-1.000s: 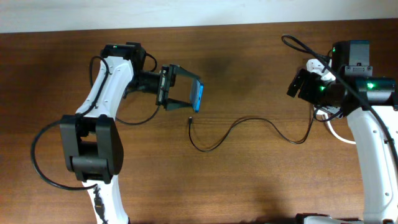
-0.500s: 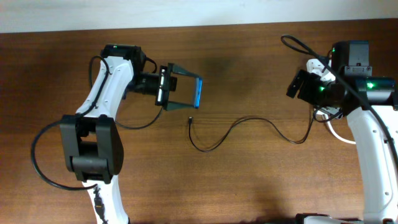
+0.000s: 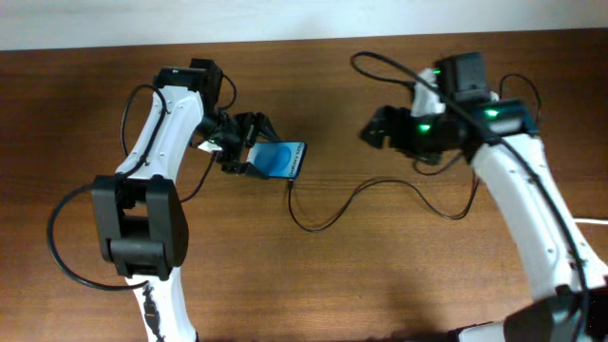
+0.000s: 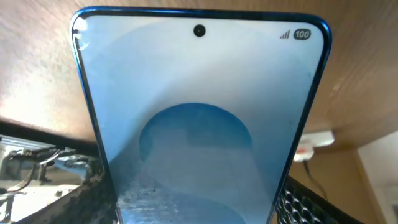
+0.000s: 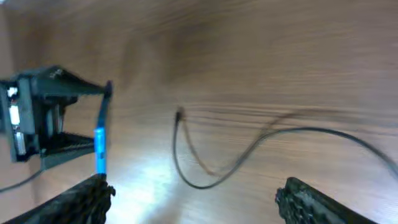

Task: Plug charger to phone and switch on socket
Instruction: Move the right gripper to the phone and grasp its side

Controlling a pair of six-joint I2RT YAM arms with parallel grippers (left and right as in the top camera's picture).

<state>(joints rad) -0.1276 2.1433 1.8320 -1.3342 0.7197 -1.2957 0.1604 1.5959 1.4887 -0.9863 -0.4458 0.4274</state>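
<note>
The near end of the phone has to stay free for the charger, so my right gripper will next grab the phone's far end edge-on to turn the phone and hand it over.
My left gripper (image 3: 245,155) is shut on the phone (image 3: 282,160), holding it by its near end, blue screen up, left of the table's middle. The phone fills the left wrist view (image 4: 199,124) between my fingers (image 4: 305,202). The charger's thin black cable (image 3: 380,187) curves across the table, and its free plug (image 3: 290,184) lies just below the phone. My right gripper (image 3: 370,130) is open and empty, above and right of the plug. In the right wrist view the plug (image 5: 179,114) lies ahead of the gripper (image 5: 199,208), with the phone (image 5: 99,140) edge-on at left. A white piece with a red mark, seemingly the socket (image 4: 311,144), shows behind the phone.
A thin white cord (image 3: 594,223) shows at the overhead view's right edge. The right arm (image 3: 513,180) spans the right half of the table. The wooden table's far edge (image 3: 304,38) meets a white wall. The left arm's black cables (image 3: 71,237) loop at left.
The left gripper has turned the phone from edge-on to screen up and brought it down toward the cable's plug. The right arm has swung left from the far right toward the table's middle.
</note>
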